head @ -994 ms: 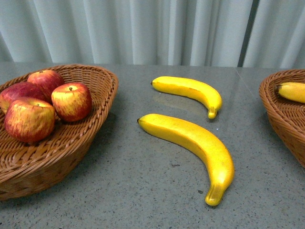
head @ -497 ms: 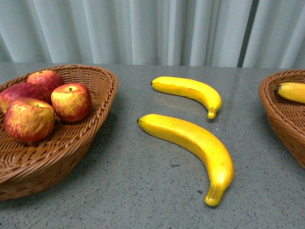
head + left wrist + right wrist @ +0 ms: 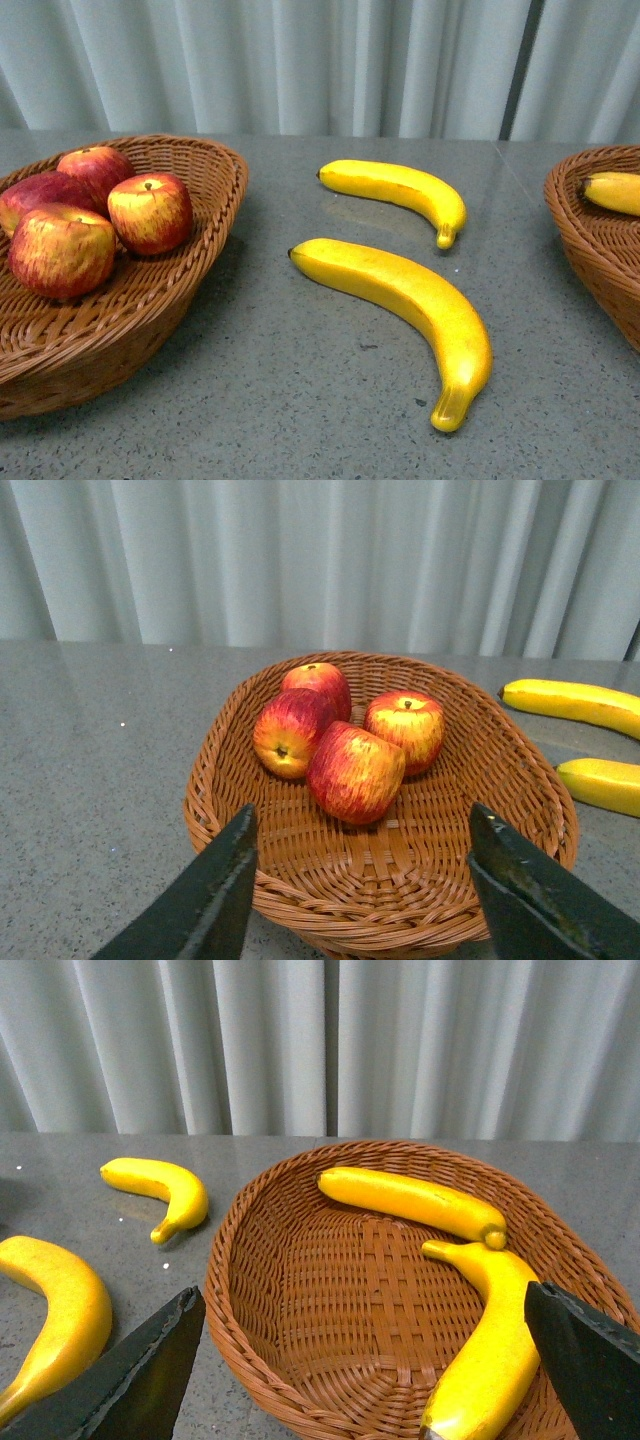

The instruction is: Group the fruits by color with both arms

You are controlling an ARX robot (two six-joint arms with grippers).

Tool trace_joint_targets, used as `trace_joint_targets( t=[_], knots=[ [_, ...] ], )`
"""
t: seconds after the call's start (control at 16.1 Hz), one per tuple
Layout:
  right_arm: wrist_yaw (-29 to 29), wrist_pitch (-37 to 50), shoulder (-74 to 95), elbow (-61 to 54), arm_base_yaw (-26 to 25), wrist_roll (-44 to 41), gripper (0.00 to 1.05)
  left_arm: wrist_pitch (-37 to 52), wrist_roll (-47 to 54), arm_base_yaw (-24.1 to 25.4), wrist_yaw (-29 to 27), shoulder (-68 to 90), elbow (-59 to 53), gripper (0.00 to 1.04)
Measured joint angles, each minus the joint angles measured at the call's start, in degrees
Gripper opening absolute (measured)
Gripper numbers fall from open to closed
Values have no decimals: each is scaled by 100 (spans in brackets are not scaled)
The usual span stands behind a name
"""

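Observation:
I should next use my right gripper to grab the nearer yellow banana on the table by the middle of its body [image 3: 388, 183], so that I can sort the fruits by color.
Several red apples [image 3: 150, 212] lie in the left wicker basket [image 3: 190, 270]; the left wrist view shows the same apples [image 3: 355, 772] in that basket [image 3: 380, 880]. Two yellow bananas rest on the grey table, a large one [image 3: 410, 300] in front and a smaller one [image 3: 400, 190] behind. The right basket [image 3: 590, 250] holds a banana [image 3: 612, 192]; the right wrist view shows two bananas [image 3: 410, 1200] [image 3: 495, 1360] inside it [image 3: 300, 1290]. My left gripper [image 3: 362, 880] is open above the apple basket's near rim. My right gripper [image 3: 365, 1370] is open over the banana basket. Neither arm appears in the front view.
A pale pleated curtain [image 3: 320, 60] closes off the back of the grey table [image 3: 300, 400]. In the right wrist view the two loose bananas [image 3: 160, 1190] [image 3: 55, 1310] lie on the table beside the banana basket.

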Motion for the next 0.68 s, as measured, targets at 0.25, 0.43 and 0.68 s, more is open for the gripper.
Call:
trace_joint_targets(
  t=[0.25, 0.43, 0.68],
  knots=[
    [-2293, 1941, 2933, 933, 138, 520, 98, -2, 0, 0, 4, 0, 0, 98],
    [-1969, 3348, 4933, 2135, 1182, 509, 98, 0, 0, 0, 2, 0, 0, 98],
    [-1714, 3539, 5978, 2855, 1674, 466, 98, 0, 0, 0, 0, 0, 0, 98]
  ],
)
